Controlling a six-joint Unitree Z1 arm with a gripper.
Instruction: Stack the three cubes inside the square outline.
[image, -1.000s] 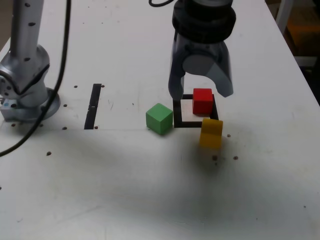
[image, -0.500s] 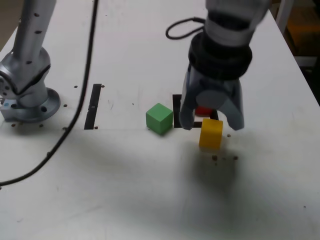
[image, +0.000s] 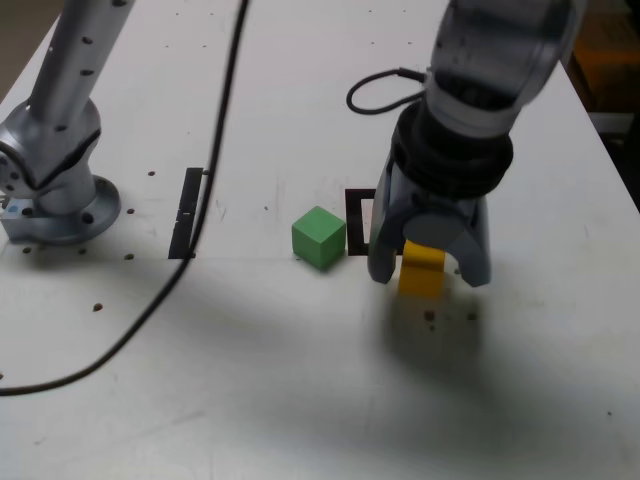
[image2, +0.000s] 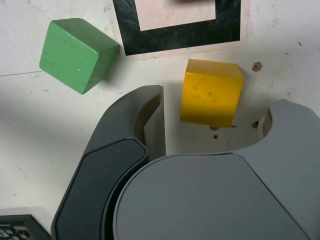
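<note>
The yellow cube needs to be gripped by its two opposite sides next, so that my gripper can stack it inside the square outline (image: 356, 215).
My gripper (image: 428, 272) is open and low over the table, its two fingers straddling the yellow cube (image: 422, 272) without touching it. In the wrist view the yellow cube (image2: 210, 92) sits between the fingertips of the gripper (image2: 215, 102), just outside the near edge of the square outline (image2: 175, 37). The green cube (image: 319, 237) rests on the table off the outline's left side in the exterior view, and appears again as the green cube (image2: 77, 47). Only the left edge of the square outline (image: 356, 215) shows there. The red cube is hidden behind the gripper.
The arm's base (image: 55, 190) stands at the exterior view's left, with a straight black strip (image: 187, 212) beside it. A black cable (image: 200, 250) loops across the table. The table's right edge (image: 610, 150) is near.
The gripper has come forward from above the square and down around the yellow cube. The red cube, visible inside the square before, is now covered by the gripper. The cubes have not moved.
</note>
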